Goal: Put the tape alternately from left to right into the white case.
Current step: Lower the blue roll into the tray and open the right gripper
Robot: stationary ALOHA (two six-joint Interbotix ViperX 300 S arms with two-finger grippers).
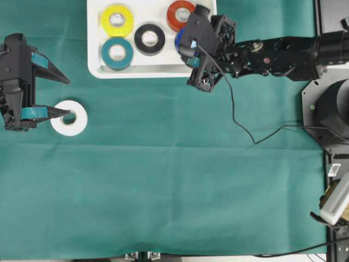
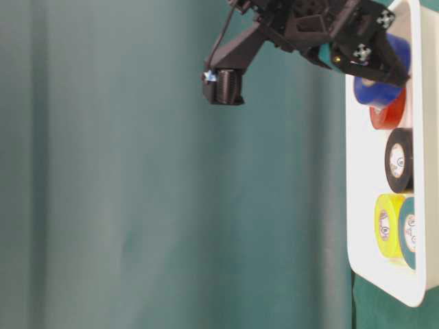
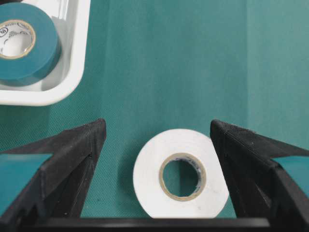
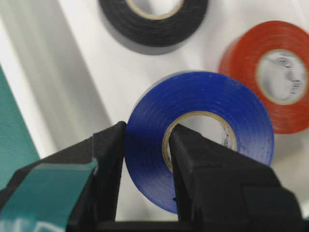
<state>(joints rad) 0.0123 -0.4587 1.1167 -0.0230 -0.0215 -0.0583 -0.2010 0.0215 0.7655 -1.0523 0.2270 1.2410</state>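
My right gripper needs to open, because the blue tape is inside the case's rim, low over the white case (image 1: 136,72) beside the red tape, and would stay in.
A white tape roll (image 1: 69,118) (image 3: 181,174) lies flat on the green cloth at the left. My left gripper (image 1: 66,98) (image 3: 158,128) stands open above it, not touching it. My right gripper (image 1: 188,48) (image 4: 147,131) is shut on a blue tape roll (image 1: 178,38) (image 4: 207,101) (image 2: 376,92), one finger through its core and one outside. It holds the roll over the right end of the white case (image 1: 136,72) (image 2: 357,178) (image 3: 72,77). In the case lie yellow (image 1: 116,20), teal (image 1: 116,52), black (image 1: 150,39) and red (image 1: 180,15) rolls.
A black cable (image 1: 240,125) trails from the right arm over the cloth. The right arm's base and other equipment (image 1: 330,114) fill the right edge. The case sits at the table's far edge.
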